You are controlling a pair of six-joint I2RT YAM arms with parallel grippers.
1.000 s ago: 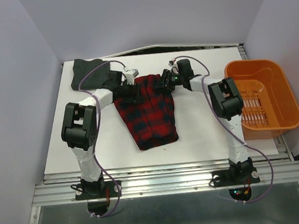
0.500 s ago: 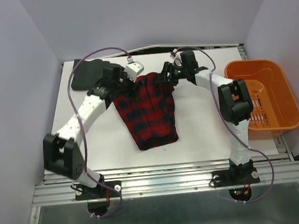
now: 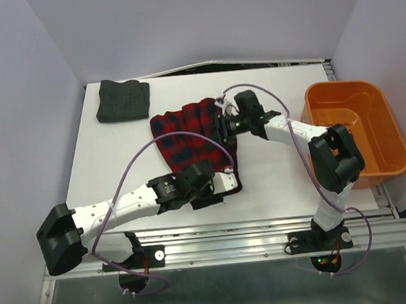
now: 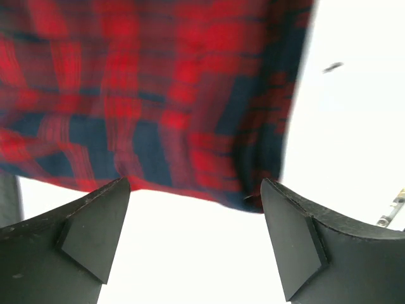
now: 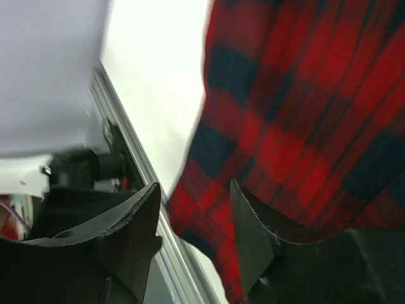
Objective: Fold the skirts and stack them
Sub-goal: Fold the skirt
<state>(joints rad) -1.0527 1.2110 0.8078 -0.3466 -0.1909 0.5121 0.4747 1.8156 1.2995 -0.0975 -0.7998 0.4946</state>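
The left gripper will fold the near hem over toward the far side, so it will next grab the plaid skirt (image 3: 187,135) by the corner of its near hem.
The red-and-black plaid skirt (image 3: 187,135) lies spread on the white table. The dark grey dotted skirt (image 3: 122,101) lies folded at the far left corner. My left gripper (image 3: 220,182) is at the plaid skirt's near left corner. In the left wrist view it (image 4: 195,190) is wide open and empty, with the plaid hem (image 4: 158,114) just ahead of the fingertips. My right gripper (image 3: 221,128) is over the skirt's right edge. In the right wrist view its jaws (image 5: 195,190) stand apart, with the plaid cloth (image 5: 297,95) behind them.
An orange plastic basket (image 3: 380,108) stands at the table's right side. The table's metal front rail (image 3: 224,228) runs close behind the left gripper. Purple cables loop over both arms.
My left arm has swung from the skirt's far left edge to its near left corner. The skirt's top now lies flat. My right gripper has shifted slightly nearer along the right edge.
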